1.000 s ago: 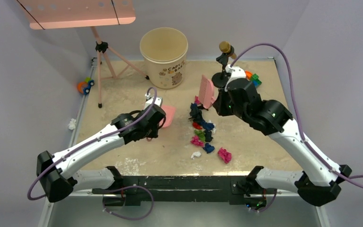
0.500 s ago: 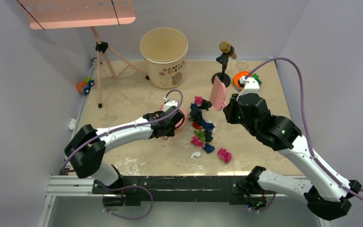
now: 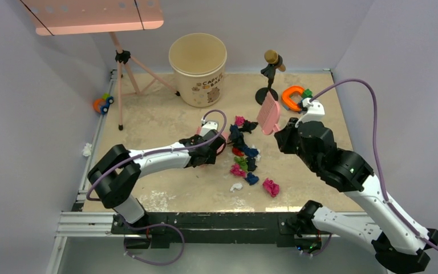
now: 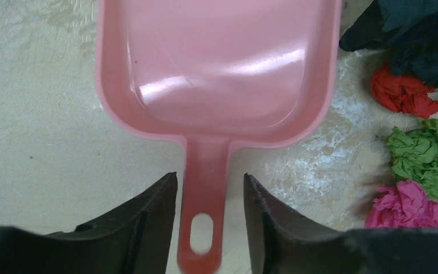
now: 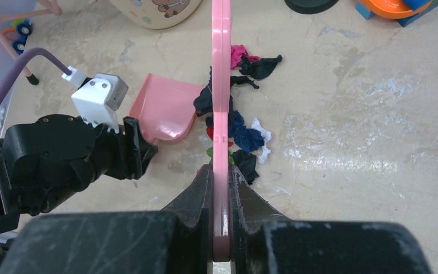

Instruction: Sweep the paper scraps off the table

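I next need to grab the pink dustpan [image 4: 219,68] by its handle [image 4: 205,192] with my left gripper, so that its pan stays open and I can sweep paper scraps into it.
The paper scraps [image 3: 244,151] lie in a loose pile mid-table, black, blue, red, green and magenta, with a magenta wad [image 3: 271,187] and a white one [image 3: 236,186] nearer the front. In the left wrist view, red, green and magenta wads [image 4: 416,148] lie right of a pink dustpan [image 4: 219,68] resting flat on the table [image 3: 148,123]. My left gripper [image 4: 210,176] stands open around its handle [image 4: 205,228], with a gap on each side. My right gripper [image 5: 221,171] is shut on a pink brush [image 5: 221,68], held above the pile's right side [image 3: 269,113].
A cream bucket [image 3: 198,68] stands at the back centre. A microphone stand [image 3: 269,74] and orange-blue toy blocks [image 3: 293,97] sit back right. A pink tripod [image 3: 122,80] stands back left. A white wad [image 3: 86,149] lies beyond the left edge.
My left arm has carried the dustpan rightward to the pile's left edge, and its jaws have loosened off the handle. My right arm has shifted the brush slightly right, near the pile's right side.
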